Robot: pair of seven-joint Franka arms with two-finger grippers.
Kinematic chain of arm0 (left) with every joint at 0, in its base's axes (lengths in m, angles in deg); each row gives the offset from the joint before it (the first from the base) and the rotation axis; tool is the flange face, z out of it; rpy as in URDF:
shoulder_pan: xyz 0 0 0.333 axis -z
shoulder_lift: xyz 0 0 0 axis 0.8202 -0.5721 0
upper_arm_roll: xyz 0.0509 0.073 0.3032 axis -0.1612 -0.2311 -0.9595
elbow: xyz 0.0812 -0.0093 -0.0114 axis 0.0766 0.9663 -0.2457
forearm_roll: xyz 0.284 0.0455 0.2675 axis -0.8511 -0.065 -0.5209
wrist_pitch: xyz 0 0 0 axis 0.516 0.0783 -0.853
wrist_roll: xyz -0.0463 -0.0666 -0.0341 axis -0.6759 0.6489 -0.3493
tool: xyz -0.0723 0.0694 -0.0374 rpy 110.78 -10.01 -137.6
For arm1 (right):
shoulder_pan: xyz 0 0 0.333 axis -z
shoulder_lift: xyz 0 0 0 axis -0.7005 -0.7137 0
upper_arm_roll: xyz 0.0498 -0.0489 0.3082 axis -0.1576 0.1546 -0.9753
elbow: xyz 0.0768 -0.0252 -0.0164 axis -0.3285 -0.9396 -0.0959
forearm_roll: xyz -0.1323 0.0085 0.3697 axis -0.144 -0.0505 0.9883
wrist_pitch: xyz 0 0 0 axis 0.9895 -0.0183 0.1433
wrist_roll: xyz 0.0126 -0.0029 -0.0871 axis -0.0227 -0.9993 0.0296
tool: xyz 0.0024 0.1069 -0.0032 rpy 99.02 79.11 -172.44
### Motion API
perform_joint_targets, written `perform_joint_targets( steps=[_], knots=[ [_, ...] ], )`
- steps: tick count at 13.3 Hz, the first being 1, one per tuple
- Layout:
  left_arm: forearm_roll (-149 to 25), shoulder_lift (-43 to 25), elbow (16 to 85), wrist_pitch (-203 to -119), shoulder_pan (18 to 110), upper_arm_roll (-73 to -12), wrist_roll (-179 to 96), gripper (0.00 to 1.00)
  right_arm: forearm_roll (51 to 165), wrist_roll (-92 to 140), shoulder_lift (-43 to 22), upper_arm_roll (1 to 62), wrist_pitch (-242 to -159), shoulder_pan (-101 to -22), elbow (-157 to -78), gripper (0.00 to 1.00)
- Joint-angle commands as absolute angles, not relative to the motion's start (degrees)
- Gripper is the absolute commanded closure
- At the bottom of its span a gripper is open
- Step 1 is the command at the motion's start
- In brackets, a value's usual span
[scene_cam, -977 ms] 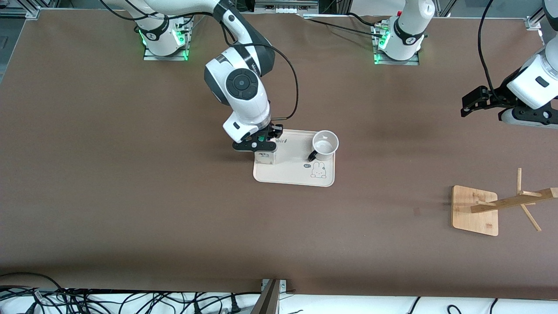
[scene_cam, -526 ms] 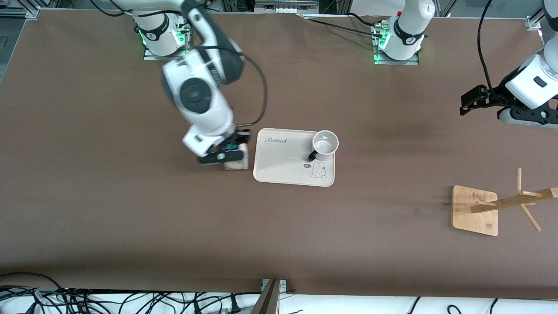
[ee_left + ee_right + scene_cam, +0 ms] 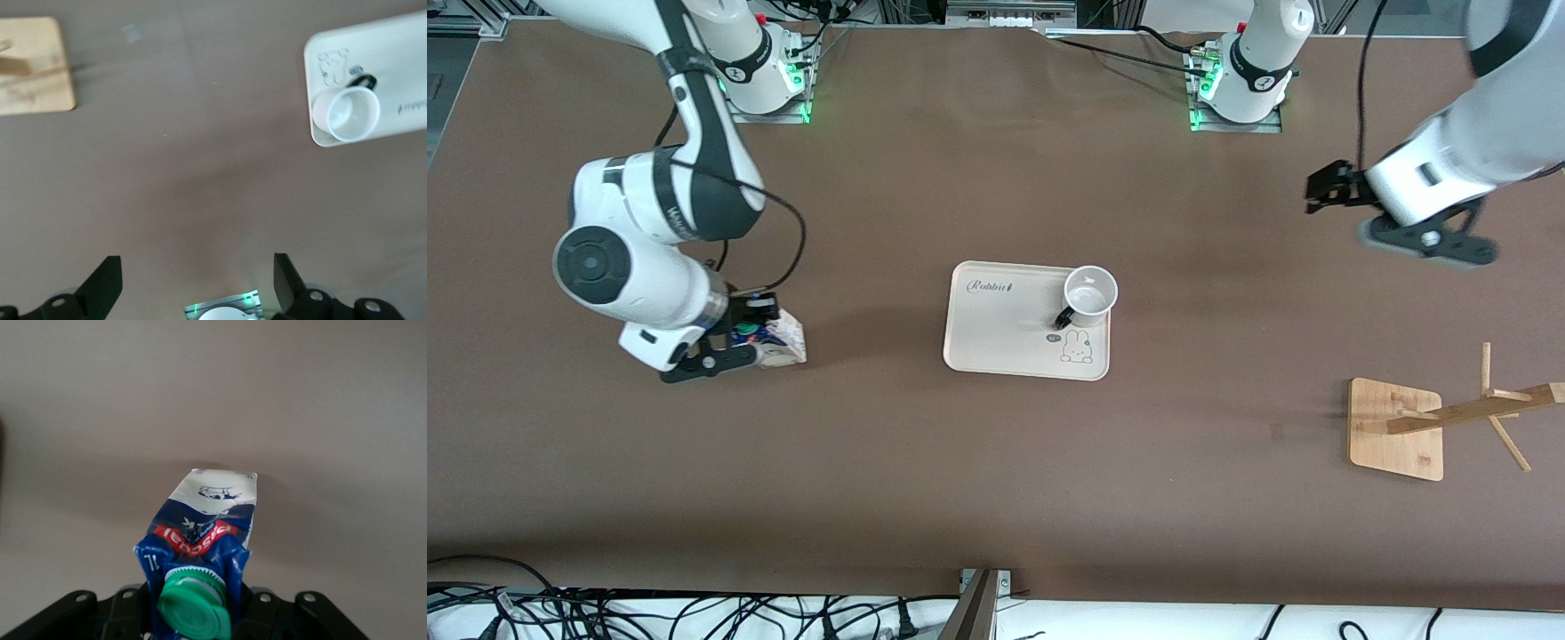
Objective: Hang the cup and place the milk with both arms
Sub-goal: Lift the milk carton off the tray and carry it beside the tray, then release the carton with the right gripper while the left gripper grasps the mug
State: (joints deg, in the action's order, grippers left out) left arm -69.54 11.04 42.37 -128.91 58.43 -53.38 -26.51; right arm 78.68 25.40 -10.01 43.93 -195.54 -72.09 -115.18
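The white cup needs to hang on the wooden cup rack, so the left gripper will next grab the cup by its rim [image 3: 1091, 268].
The milk [image 3: 784, 343], a blue and white carton with a green cap, hangs tilted low over bare table toward the right arm's end. My right gripper [image 3: 749, 339] is shut on the carton's top [image 3: 200, 540], just under the cap. The cup [image 3: 1090, 297], white with a black handle, stands upright on a corner of the cream tray [image 3: 996, 342]; the left wrist view shows the cup [image 3: 347, 115] too. My left gripper [image 3: 1325, 189] is up in the air over bare table toward the left arm's end, open and empty [image 3: 197, 283].
A wooden cup rack [image 3: 1396, 428] with slanted pegs stands toward the left arm's end, nearer the front camera than the tray; its base [image 3: 33, 67] shows in the left wrist view. Both arm bases sit along the table's back edge.
The right arm has carried the milk off the tray and well toward its own end of the table. The left arm has shifted somewhat toward the table's middle, its gripper still open.
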Motion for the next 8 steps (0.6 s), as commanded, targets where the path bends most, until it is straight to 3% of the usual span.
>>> perform_joint_targets(
  steps=[1,4,5,6,7,8],
  knots=[
    [-68.4,5.5,39.4,-127.4,58.2,-48.6,-15.5,0.0,79.7,28.0,-3.3,46.4,-203.3,-72.7,-128.7,0.67],
    [-68.9,0.1,40.5,-130.0,58.1,-40.6,-8.8,0.0,79.8,28.1,-3.6,47.0,-205.7,-72.7,-131.0,0.56],
    [-69.5,-2.6,41.6,-134.1,58.1,-37.8,-5.1,0.0,79.8,28.1,-3.8,47.0,-206.6,-72.7,-131.5,0.4],
    [-69.6,-4.7,42.1,-136.7,58.2,-35.8,-4.2,0.0,79.8,28.1,-3.8,47.0,-206.7,-72.7,-131.3,0.1],
    [-69.6,-6.7,42.5,-138.0,59.3,-34.9,-4.3,0.0,79.8,28.1,-3.5,47.0,-206.1,-72.7,-130.8,0.0],
    [-71.6,-7.1,43.7,-139.9,60.8,-34.9,-4.2,0.0,79.7,27.6,-3.2,46.9,-205.5,-72.8,-129.8,0.0]
  ],
)
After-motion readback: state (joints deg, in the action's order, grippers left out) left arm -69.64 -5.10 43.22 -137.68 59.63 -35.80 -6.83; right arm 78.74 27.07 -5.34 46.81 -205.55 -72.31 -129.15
